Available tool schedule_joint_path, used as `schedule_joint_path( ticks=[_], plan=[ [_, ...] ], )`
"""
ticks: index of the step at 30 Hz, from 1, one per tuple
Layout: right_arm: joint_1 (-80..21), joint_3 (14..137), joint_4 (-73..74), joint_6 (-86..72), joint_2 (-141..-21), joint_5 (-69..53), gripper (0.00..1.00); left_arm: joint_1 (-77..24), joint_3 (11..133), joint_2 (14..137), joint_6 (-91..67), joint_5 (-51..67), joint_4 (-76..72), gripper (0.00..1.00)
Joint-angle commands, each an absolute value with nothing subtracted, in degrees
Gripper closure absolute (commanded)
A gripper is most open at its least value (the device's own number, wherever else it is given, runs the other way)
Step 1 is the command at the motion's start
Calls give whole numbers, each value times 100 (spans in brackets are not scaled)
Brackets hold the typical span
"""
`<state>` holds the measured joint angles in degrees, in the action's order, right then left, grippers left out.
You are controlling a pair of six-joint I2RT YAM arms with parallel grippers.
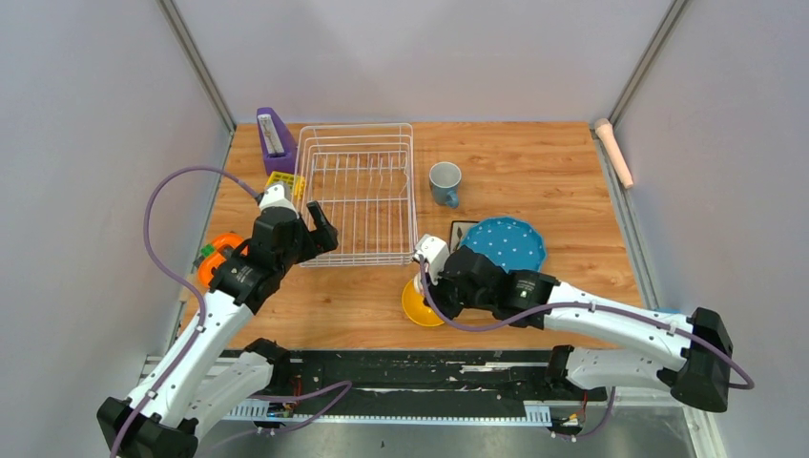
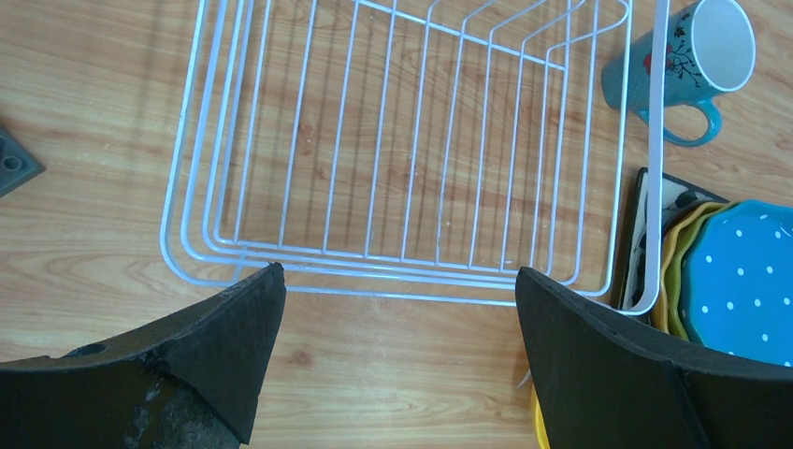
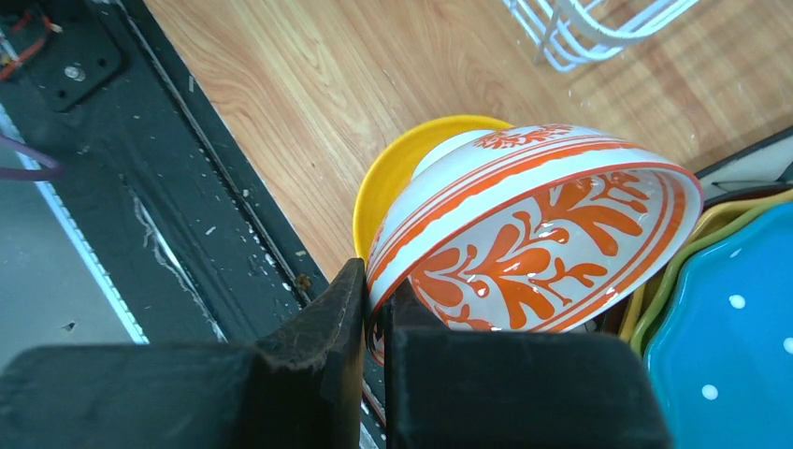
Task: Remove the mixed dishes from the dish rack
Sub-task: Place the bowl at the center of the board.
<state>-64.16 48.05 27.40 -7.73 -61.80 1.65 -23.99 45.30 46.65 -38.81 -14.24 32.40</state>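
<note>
My right gripper should lower the patterned bowl (image 3: 542,224) about 7 cm first, then let go, since the bowl hangs tilted above the yellow bowl, reaching past it toward the plates.
The white wire dish rack (image 1: 358,194) stands at the back left with nothing in it; it also fills the left wrist view (image 2: 411,140). My left gripper (image 1: 320,224) is open and empty at its near left corner (image 2: 393,309). My right gripper (image 3: 374,318) is shut on the rim of the orange-and-white patterned bowl (image 3: 542,224), holding it tilted over the yellow bowl (image 3: 393,178) on the table (image 1: 420,305). The blue-dotted plate (image 1: 510,243) tops a stack with green and yellow plates and the white square plate (image 2: 645,234) with a black rim. The blue-grey mug (image 1: 445,182) stands right of the rack.
A purple slanted holder (image 1: 275,138) and a small yellow grid block (image 1: 284,181) sit left of the rack. An orange, green and grey object (image 1: 217,258) lies under my left arm. A pink roll (image 1: 614,151) lies at the right wall. The black front rail (image 1: 401,367) edges the table.
</note>
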Motion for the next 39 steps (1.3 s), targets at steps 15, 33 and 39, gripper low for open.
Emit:
schedule_joint_path(
  ticks=[15, 33, 39],
  plan=[
    [-6663, 5461, 2721, -982, -7778, 884, 100, -2417, 4532, 4613, -3671, -1520, 3228, 0],
    [-6891, 5713, 3022, -1199, -8229, 926, 67, -2417, 4550, 4681, -3654, -1385, 3193, 0],
    [-6899, 5792, 3002, -1319, -8008, 893, 48, -2417, 4550, 4650, -3652, -1355, 3166, 0]
  ],
)
